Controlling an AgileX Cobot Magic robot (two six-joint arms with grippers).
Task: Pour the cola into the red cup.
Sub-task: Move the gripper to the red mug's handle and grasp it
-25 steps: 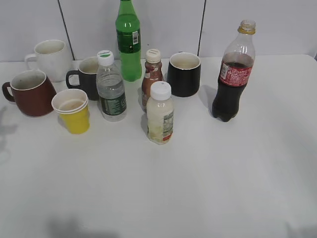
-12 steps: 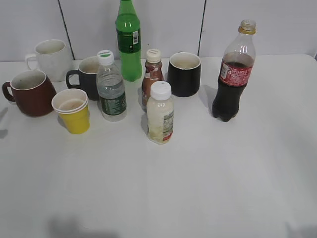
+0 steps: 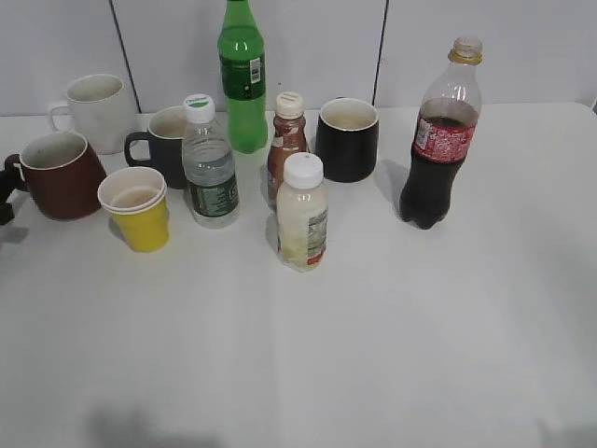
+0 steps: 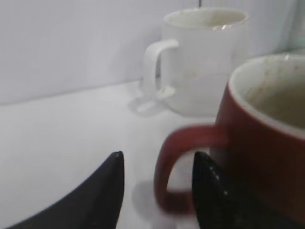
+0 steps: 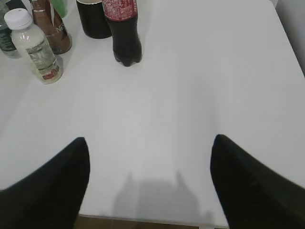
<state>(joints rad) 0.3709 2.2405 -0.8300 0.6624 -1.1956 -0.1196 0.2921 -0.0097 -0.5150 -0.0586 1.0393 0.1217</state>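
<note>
My right gripper will next grab the cola bottle by its middle just below the label (image 3: 435,171), as dark cola fills it past there, to just above the label.
The red cup (image 3: 61,175) stands at the far left of the table, its handle pointing left. My left gripper (image 3: 7,191) shows only at the left edge of the exterior view, at that handle. In the left wrist view the gripper (image 4: 159,155) is open with the red cup's (image 4: 267,143) handle (image 4: 178,162) between its two black fingers, not clamped. The cola (image 3: 438,140) stands upright at the back right, uncapped, and no gripper touches it. My right gripper (image 5: 150,138) is open and empty above the table's near edge, well short of the cola (image 5: 123,28).
A white mug (image 3: 93,110) stands behind the red cup, a yellow paper cup (image 3: 138,207) just right of it. In the middle are a black mug (image 3: 163,145), a water bottle (image 3: 209,163), a green bottle (image 3: 242,79), a brown bottle (image 3: 285,145), a pale drink bottle (image 3: 302,215) and another black mug (image 3: 347,140).
My left gripper has come into the exterior view at the left edge, up to the red cup's handle. Nothing on the table has moved.
</note>
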